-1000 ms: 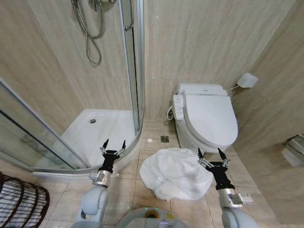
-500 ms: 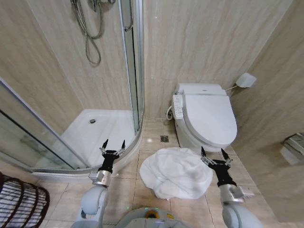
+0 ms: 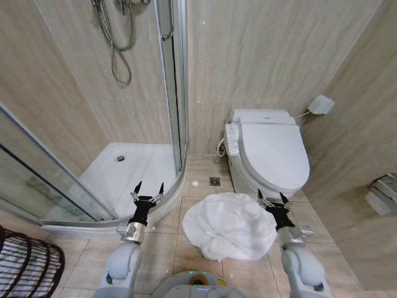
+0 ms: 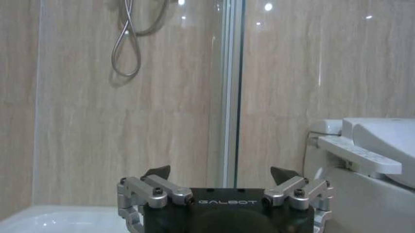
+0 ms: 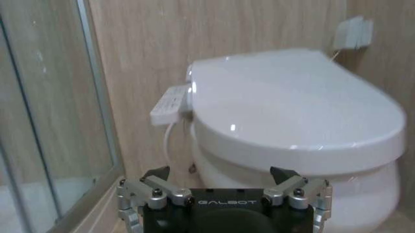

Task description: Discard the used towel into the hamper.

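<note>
The towel (image 3: 228,225) lies loose and crumpled across the tiles, so the robot's right gripper will pinch the towel by a raised fold (image 3: 239,214) next.
A crumpled white towel (image 3: 228,225) lies on the tiled floor in front of the toilet. The reddish-brown wire hamper (image 3: 28,267) stands at the lower left edge of the head view, partly cut off. My right gripper (image 3: 272,202) hovers open over the towel's right edge, close to the toilet bowl, nothing between its fingers. The right wrist view has the same gripper (image 5: 220,171) facing the toilet. My left gripper (image 3: 149,189) is held open and empty over the curved shower rim, left of the towel; the left wrist view has that gripper (image 4: 220,170) facing the shower wall.
A white toilet (image 3: 273,154) with closed lid stands against the back wall. A glass shower enclosure (image 3: 133,164) with a white tray fills the left. A floor drain (image 3: 214,181) sits between them. A toilet paper holder (image 3: 383,189) juts in at right.
My right gripper has moved forward and leftward, from beside the towel to over its right edge near the toilet. The left arm and the towel have not moved.
</note>
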Motion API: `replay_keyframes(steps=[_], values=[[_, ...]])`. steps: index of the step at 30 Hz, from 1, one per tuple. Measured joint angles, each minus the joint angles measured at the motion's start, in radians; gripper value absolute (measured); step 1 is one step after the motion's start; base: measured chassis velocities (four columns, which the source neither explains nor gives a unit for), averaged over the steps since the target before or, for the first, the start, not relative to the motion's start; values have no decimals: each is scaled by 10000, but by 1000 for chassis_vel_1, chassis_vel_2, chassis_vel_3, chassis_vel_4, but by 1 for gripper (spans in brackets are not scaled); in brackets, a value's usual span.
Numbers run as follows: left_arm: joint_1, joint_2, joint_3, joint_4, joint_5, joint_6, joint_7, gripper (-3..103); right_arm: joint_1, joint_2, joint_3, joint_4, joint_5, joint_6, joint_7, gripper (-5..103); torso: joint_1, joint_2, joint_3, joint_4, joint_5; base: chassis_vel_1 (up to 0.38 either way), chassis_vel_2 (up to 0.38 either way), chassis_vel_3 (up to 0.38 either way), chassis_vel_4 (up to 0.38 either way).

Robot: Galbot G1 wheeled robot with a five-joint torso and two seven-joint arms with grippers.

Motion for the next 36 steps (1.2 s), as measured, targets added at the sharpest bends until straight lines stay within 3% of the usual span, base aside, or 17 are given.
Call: replay_keyframes(steps=[6, 15, 27, 36], values=[[-19, 51, -41, 20, 0, -25, -11, 100, 494, -10, -313, -636, 50, -328, 220, 100, 0, 0, 0, 0, 0, 0, 0, 0, 0], [-82, 58, -59, 104, 8, -75, -37, 100, 1406, -37, -554, -2938, -828, -284, 308, 100, 0, 0, 0, 0, 1, 0, 0, 0, 0], [-129, 76, -72, 304, 0, -118, -178, 100, 2326, 145, -973, -5133, -2010, -229, -706, 100, 0, 0, 0, -1, 0, 0, 0, 0, 0], [-324, 106, -86, 493, 0, -107, -195, 100, 3234, 425, -1047, -6665, -2052, -250, -924, 100, 0, 0, 0, -1, 1, 0, 0, 0, 0]])
